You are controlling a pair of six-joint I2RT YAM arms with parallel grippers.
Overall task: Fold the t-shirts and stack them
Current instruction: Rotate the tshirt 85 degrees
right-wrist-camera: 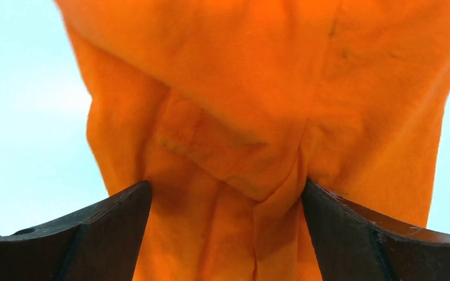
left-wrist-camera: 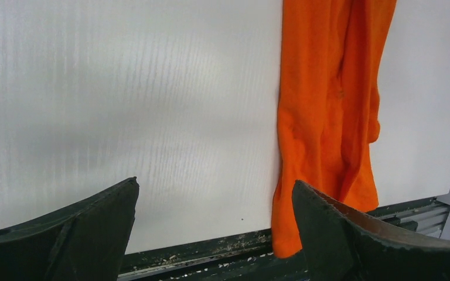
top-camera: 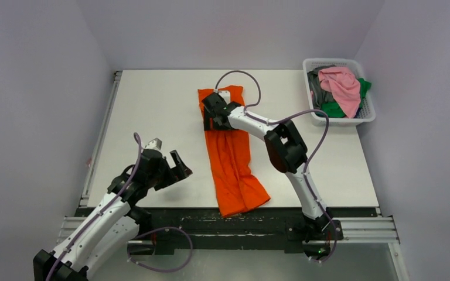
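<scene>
My left gripper should next pick up the orange t-shirt's near corner [top-camera: 225, 211] [left-wrist-camera: 286, 243] to fold the t-shirt, and my right gripper will have the t-shirt's other near corner.
A bright orange t-shirt [top-camera: 234, 164] lies on the white table as a long narrow strip running from the far middle to the front edge. My right gripper [top-camera: 217, 122] is down on its far end. In the right wrist view it [right-wrist-camera: 225, 184] is open, its fingers pressing into the orange cloth [right-wrist-camera: 240, 88] with a bunched fold between them. My left gripper [top-camera: 170, 155] hovers open over bare table to the left of the shirt. The left wrist view shows its jaws [left-wrist-camera: 215, 181] empty and the shirt's near end [left-wrist-camera: 328, 105] to their right. Pink [top-camera: 341, 85], green [top-camera: 333, 108] and grey [top-camera: 317, 88] t-shirts are heaped in the basket.
The white slotted basket [top-camera: 312, 63] stands at the table's far right corner. A black rail [top-camera: 240, 219] runs along the front edge, and the shirt's near end hangs slightly over it. Bare table [top-camera: 152, 105] lies left of the shirt. Grey walls close in both sides.
</scene>
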